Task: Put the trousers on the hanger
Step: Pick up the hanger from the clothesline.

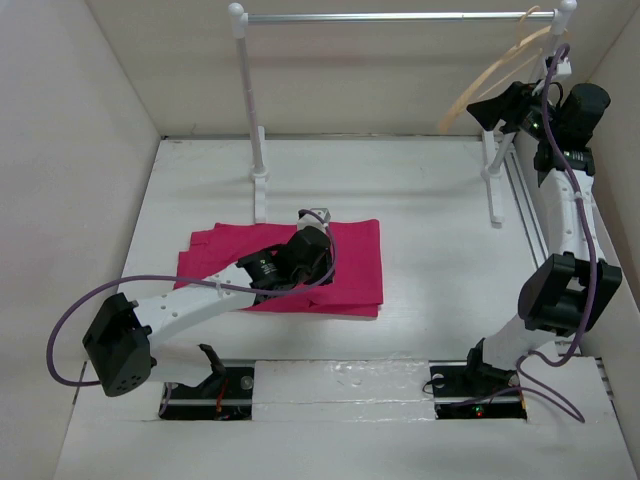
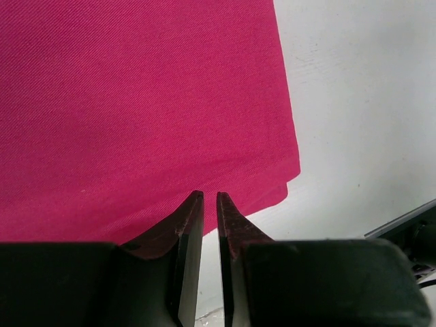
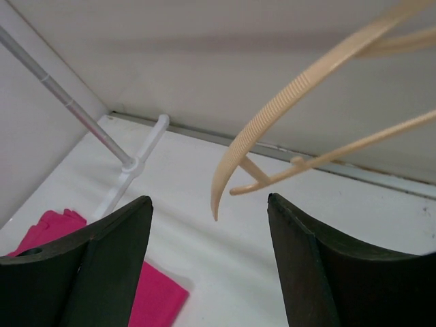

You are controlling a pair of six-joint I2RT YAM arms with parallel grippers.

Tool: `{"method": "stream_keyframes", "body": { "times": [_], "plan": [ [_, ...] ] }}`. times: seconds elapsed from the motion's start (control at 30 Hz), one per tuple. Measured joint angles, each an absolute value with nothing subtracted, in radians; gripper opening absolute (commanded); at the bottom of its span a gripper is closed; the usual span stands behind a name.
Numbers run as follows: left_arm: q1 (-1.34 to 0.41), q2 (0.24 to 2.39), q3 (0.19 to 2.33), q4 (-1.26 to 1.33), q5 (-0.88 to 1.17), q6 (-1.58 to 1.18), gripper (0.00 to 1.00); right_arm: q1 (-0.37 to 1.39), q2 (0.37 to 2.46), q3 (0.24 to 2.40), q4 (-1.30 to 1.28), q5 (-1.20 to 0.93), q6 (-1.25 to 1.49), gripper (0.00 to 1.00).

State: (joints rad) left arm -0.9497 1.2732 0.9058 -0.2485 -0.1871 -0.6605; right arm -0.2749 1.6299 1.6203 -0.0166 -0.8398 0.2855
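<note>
I need to grab the hanger's curved end (image 3: 224, 175) with my right gripper next and leave the hook side free, so I can unhook the hanger and hand it to my left gripper.
The magenta trousers (image 1: 350, 265) lie folded flat on the white table, left of centre. My left gripper (image 1: 305, 250) is low over them. In the left wrist view its fingertips (image 2: 210, 194) stand nearly together with only a thin gap. Nothing is between them, and they sit at the fabric's edge (image 2: 136, 102). The tan hanger (image 1: 495, 70) hangs from the right end of the rail. My right gripper (image 1: 492, 110) is raised just below it and open. In the right wrist view the hanger's curved end (image 3: 235, 157) hangs beyond the open gripper (image 3: 210, 204), untouched.
The white-and-silver rail frame (image 1: 400, 16) spans the back, with its left post and foot (image 1: 260, 180) just behind the trousers. Box walls close in the left, back and right sides. A corner of the trousers (image 3: 150, 293) shows in the right wrist view.
</note>
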Motion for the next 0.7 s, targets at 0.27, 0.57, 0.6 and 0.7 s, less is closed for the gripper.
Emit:
{"method": "stream_keyframes", "body": {
  "times": [0.27, 0.57, 0.6, 0.7],
  "plan": [
    [-0.968, 1.273, 0.906, -0.244, -0.187, -0.685, 0.11, -0.219, 1.714, 1.668, 0.081, -0.852, 0.313, 0.70],
    [-0.967, 1.274, 0.906, -0.245, -0.189, -0.713, 0.11, -0.177, 1.784, 1.680, 0.156, -0.849, 0.344, 0.00],
    [-0.967, 1.274, 0.906, -0.245, -0.190, -0.715, 0.19, -0.176, 1.779, 1.679, 0.159, -0.854, 0.359, 0.00],
    [-0.968, 1.275, 0.912, -0.256, -0.191, -0.715, 0.28, -0.176, 1.745, 1.668, 0.159, -0.869, 0.360, 0.00]
  ]
}}
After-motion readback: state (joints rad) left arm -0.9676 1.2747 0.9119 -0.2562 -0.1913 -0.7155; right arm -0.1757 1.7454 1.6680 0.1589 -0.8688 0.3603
